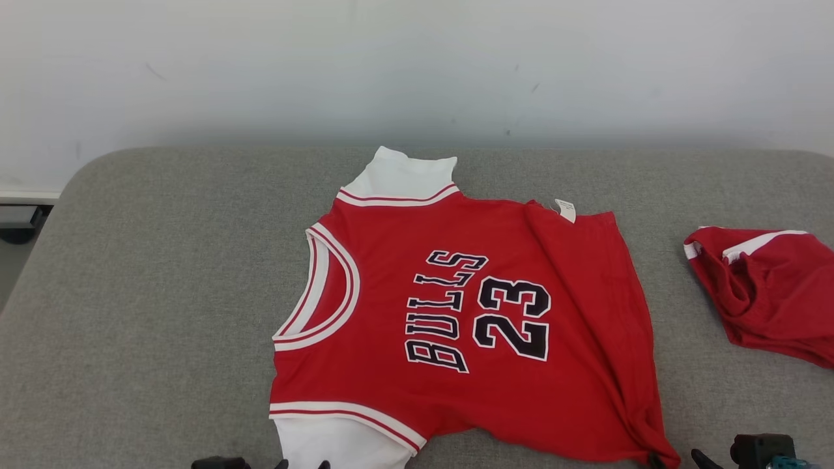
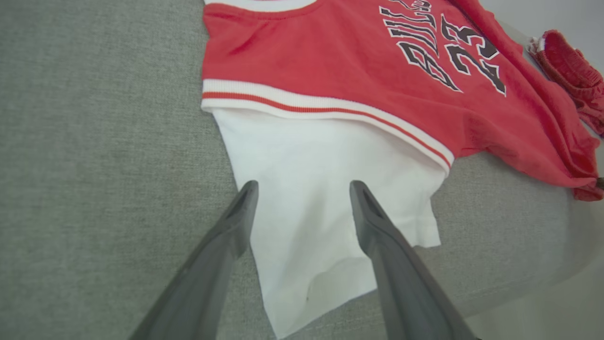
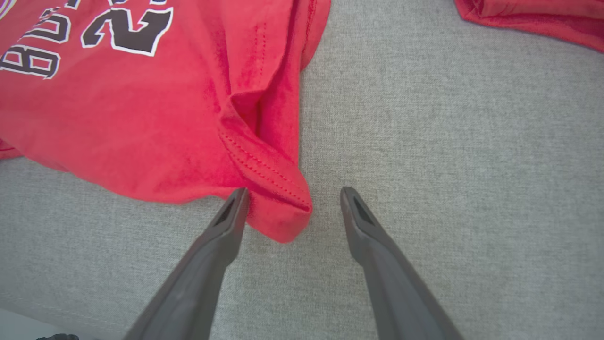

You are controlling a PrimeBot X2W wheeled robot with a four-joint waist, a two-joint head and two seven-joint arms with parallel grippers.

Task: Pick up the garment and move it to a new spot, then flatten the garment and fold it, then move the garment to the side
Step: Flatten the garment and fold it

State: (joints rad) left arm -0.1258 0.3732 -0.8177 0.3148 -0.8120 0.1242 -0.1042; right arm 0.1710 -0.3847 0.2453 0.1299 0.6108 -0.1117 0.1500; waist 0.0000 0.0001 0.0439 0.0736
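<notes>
The jersey [image 1: 469,312] needs to be flattened. My right gripper will next grab it by the bunched corner of its stitched hem [image 1: 664,453] to do that.
The garment [image 1: 456,312] is a red jersey with white sleeves, printed BULLS 23, lying spread on the grey cushion with its neck toward the left. My left gripper [image 2: 303,189] is open over the near white sleeve [image 2: 321,189], one finger at its left edge and the other over the cloth. My right gripper [image 3: 292,193] is open at the jersey's near bottom corner [image 3: 278,212], which lies between its fingers. In the head view, dark tips of the left gripper [image 1: 301,464] and the right gripper [image 1: 677,458] peek in at the bottom edge. The garment [image 3: 141,118] is wrinkled along its hem side.
A second red piece of clothing [image 1: 765,286] lies bunched at the right of the grey cushion [image 1: 150,293]. It also shows as the red clothing [image 2: 571,71] at the upper right and the red clothing [image 3: 533,19] at the top right. A white wall stands behind the cushion.
</notes>
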